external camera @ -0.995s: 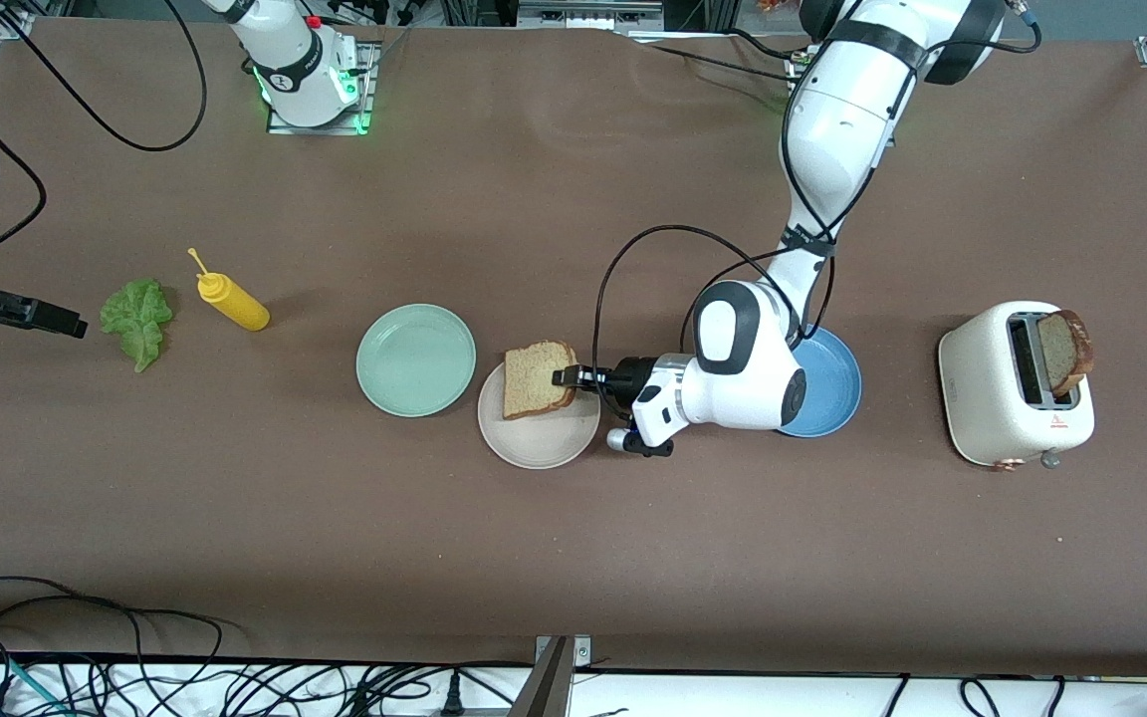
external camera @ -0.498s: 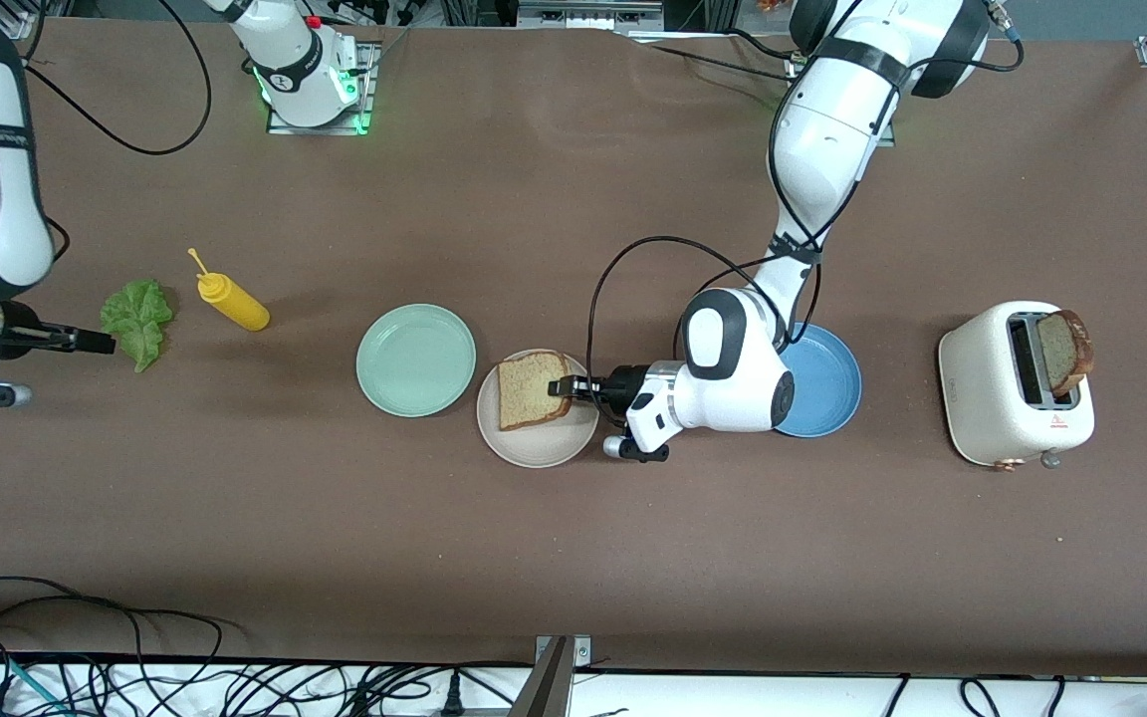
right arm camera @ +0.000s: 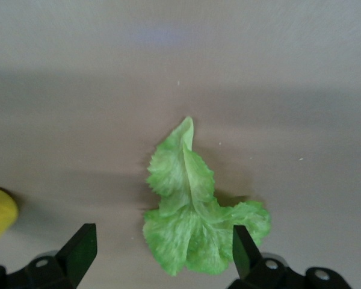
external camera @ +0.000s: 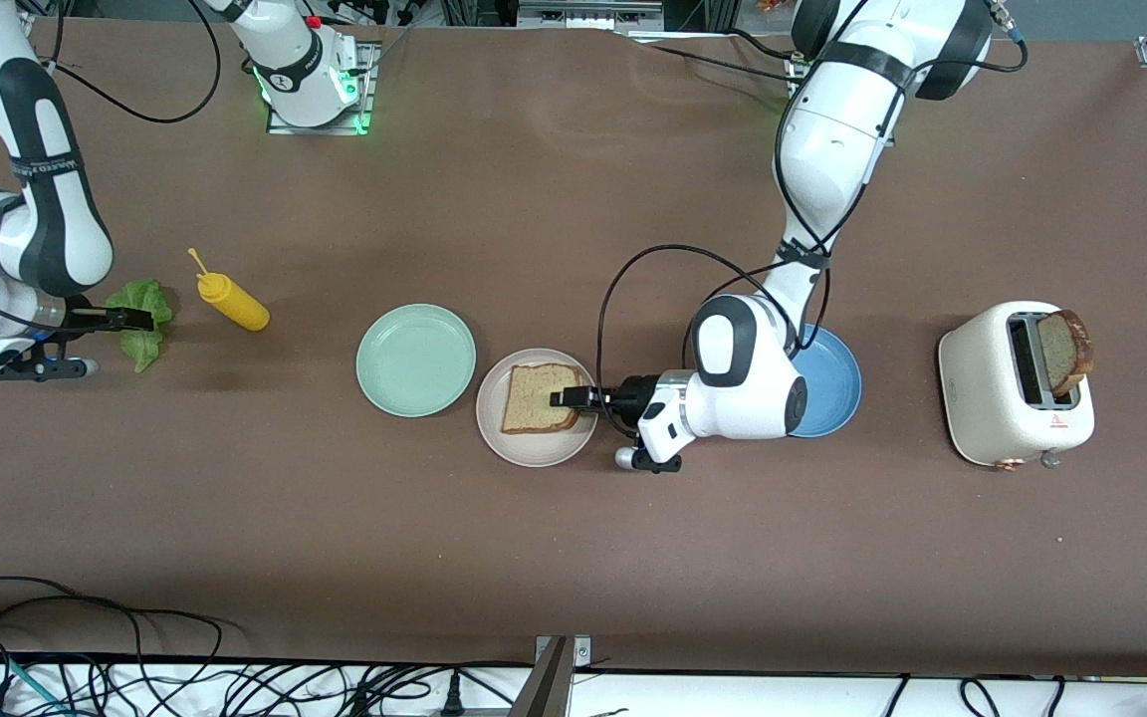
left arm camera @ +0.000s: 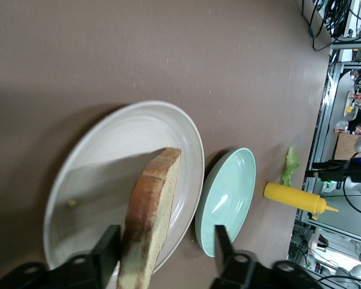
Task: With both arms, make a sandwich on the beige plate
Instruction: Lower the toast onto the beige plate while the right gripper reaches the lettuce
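Observation:
My right gripper must go down before closing on the green lettuce leaf (external camera: 143, 346): its fingers are above the leaf and would miss now.
A tan bread slice (external camera: 537, 398) lies tilted on the beige plate (external camera: 534, 453), with one edge raised. My left gripper (external camera: 564, 398) is low at the slice's edge toward the left arm's end. In the left wrist view it (left arm camera: 164, 247) is open, with the slice (left arm camera: 150, 211) against one finger and the other finger well off it. The green lettuce leaf (external camera: 143, 346) lies on the table near the right arm's end. My right gripper (external camera: 140, 319) is open just over it, its fingers on either side of the leaf (right arm camera: 186, 211). A second bread slice (external camera: 1066, 351) stands in the toaster.
The mint green plate (external camera: 415, 359) is just beside the beige plate toward the right arm's end. The blue plate (external camera: 832, 383) lies partly under my left wrist. A yellow mustard bottle (external camera: 232, 302) lies beside the lettuce. The white toaster (external camera: 992, 398) stands toward the left arm's end.
The bread slice has come down onto the beige plate, still tilted, and my left gripper has opened. My right arm has swung in from the table's end to over the lettuce.

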